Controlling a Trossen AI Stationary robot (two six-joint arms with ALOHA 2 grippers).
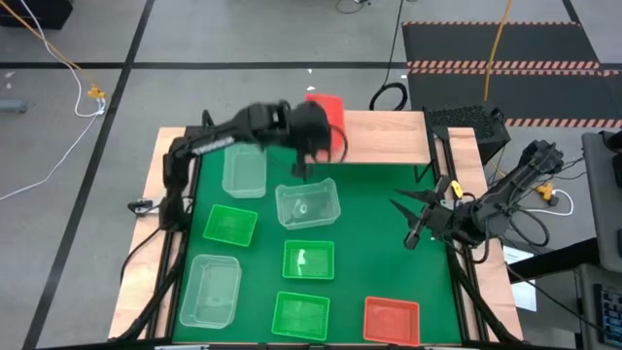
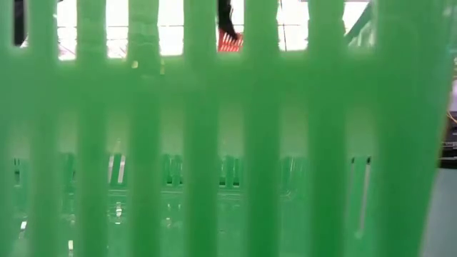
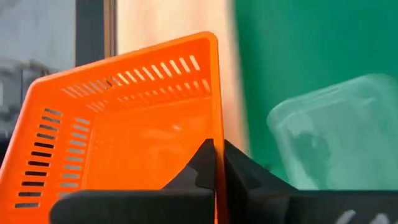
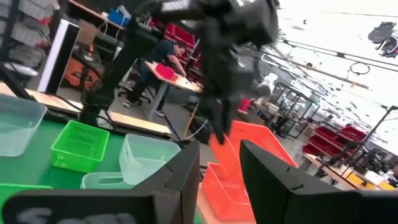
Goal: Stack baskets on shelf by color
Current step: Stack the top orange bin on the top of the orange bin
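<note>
My left gripper keeps holding the basket from here until the basket comes down flat, since the orange-red basket tilts, its far rim (image 1: 325, 96) well past the shelf's far edge (image 1: 369, 113).
My left gripper (image 1: 316, 136) is shut on an orange-red basket (image 1: 327, 107) above the far left end of the shelf (image 1: 384, 136), a light wooden plank at the table's far edge. The basket is tilted in the right wrist view (image 4: 249, 155). A second orange-red basket (image 1: 391, 320) rests on its bottom on the green mat at the near right. Three green baskets (image 1: 230, 225) (image 1: 308, 260) (image 1: 300, 314) and three clear ones (image 1: 245, 172) (image 1: 307, 205) (image 1: 211, 289) also stand on the mat. My right gripper (image 1: 406, 222) is open at the right side of the mat and holds nothing. My left gripper pinches one side wall of the orange-red basket at its rim (image 3: 216, 127), with one finger (image 3: 200, 167) inside the basket and the other outside. The fingers slant down from above. The basket hangs tilted below them (image 4: 245, 152); whether its lower part touches the shelf I cannot tell.
A green basket (image 2: 228, 143) stands right against the low camera and fills its view. Dark metal frame bars run along the mat's left and right edges. Bare plank lies to the right of the held basket (image 1: 389, 146). People work at benches in the room beyond (image 4: 165, 59).
</note>
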